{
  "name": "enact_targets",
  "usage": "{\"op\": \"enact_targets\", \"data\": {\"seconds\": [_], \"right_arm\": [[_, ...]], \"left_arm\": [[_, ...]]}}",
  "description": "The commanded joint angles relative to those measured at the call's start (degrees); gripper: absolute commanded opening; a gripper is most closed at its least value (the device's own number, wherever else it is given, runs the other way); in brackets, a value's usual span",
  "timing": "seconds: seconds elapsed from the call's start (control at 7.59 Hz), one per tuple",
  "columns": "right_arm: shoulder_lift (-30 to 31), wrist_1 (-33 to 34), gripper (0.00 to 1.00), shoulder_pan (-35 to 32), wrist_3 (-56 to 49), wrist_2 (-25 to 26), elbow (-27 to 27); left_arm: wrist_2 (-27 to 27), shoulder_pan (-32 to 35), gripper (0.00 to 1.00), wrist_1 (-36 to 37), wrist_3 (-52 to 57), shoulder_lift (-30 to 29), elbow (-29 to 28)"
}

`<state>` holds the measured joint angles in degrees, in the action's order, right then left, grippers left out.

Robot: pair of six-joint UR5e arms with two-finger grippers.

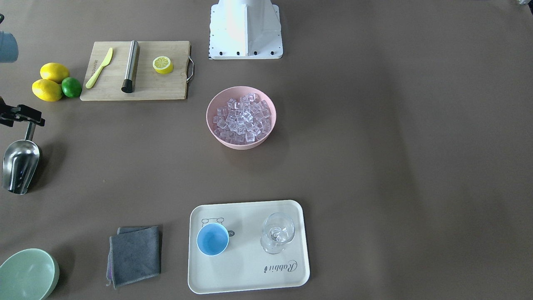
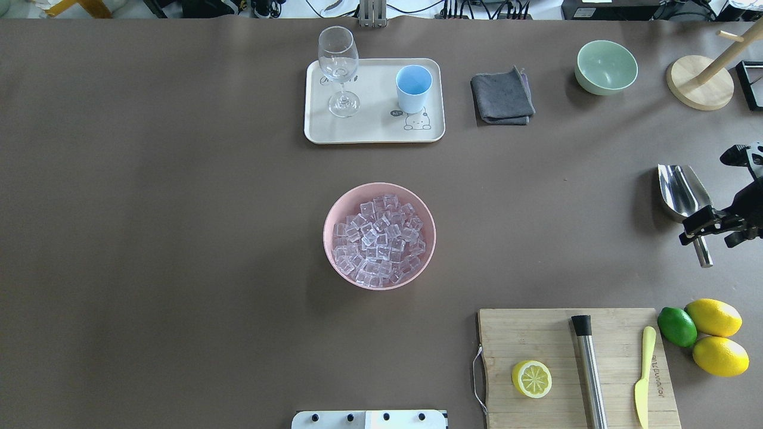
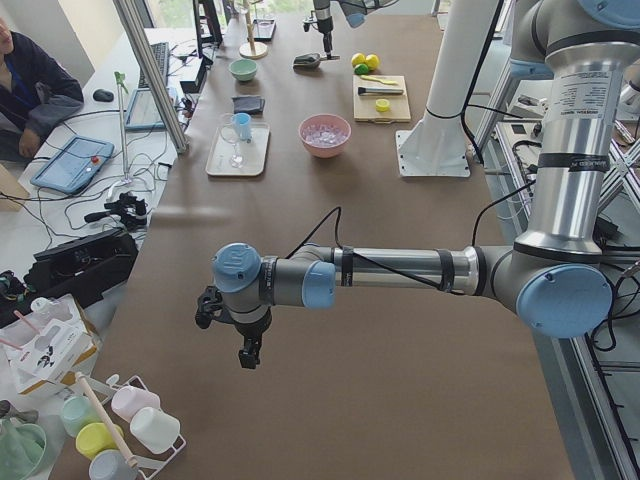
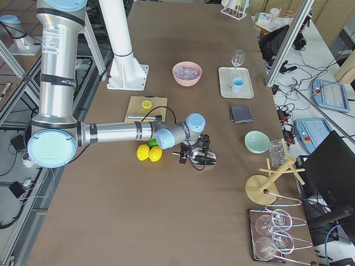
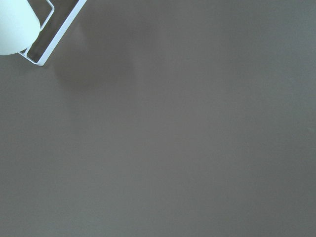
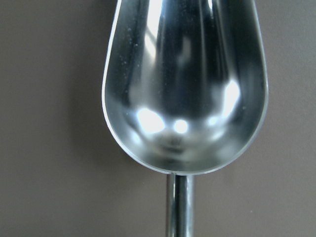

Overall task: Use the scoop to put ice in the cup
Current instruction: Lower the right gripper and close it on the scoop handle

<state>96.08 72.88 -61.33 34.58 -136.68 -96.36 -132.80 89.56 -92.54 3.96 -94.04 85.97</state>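
Observation:
I need to grab the steel scoop by its rod handle (image 1: 30, 131) with my right gripper next, so it can put ice in the cup (image 1: 212, 239).
The steel scoop (image 2: 682, 190) lies at the table's right edge, trough toward the far side, and fills the right wrist view (image 6: 185, 84). My right gripper (image 2: 708, 238) is over its rod handle, jaws open on either side of it; it also shows in the front view (image 1: 23, 122). The ice (image 2: 380, 238) fills a pink bowl (image 2: 329, 223) at the table's middle. The light-blue cup (image 2: 413, 88) stands empty on a cream tray (image 2: 375, 131). My left gripper (image 3: 245, 345) hovers far off over bare table; I cannot tell if it is open.
A stemmed glass (image 2: 338, 65) stands on the tray beside the cup. A grey cloth (image 2: 502, 95), a green bowl (image 2: 605, 67) and a wooden stand (image 2: 700, 89) lie behind the scoop. A cutting board (image 2: 554, 339) with a steel cylinder (image 2: 589, 369), and lemons (image 2: 715, 319), lie nearer.

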Motion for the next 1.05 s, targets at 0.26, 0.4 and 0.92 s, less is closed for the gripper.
{"op": "enact_targets", "data": {"seconds": [0.26, 0.4, 0.92], "right_arm": [[-1.4, 0.2, 0.83, 2.7, 0.7, 0.1, 3.3], [-1.3, 0.2, 0.42, 2.7, 0.7, 0.0, 3.3], [0.2, 0.9, 0.0, 2.5, 0.7, -0.3, 1.1]], "left_arm": [[0.0, 0.0, 0.98, 0.0, 0.0, 0.0, -0.1], [0.0, 0.0, 0.98, 0.0, 0.0, 0.0, -0.1], [0.0, 0.0, 0.98, 0.1, 0.0, 0.4, -0.1]]}}
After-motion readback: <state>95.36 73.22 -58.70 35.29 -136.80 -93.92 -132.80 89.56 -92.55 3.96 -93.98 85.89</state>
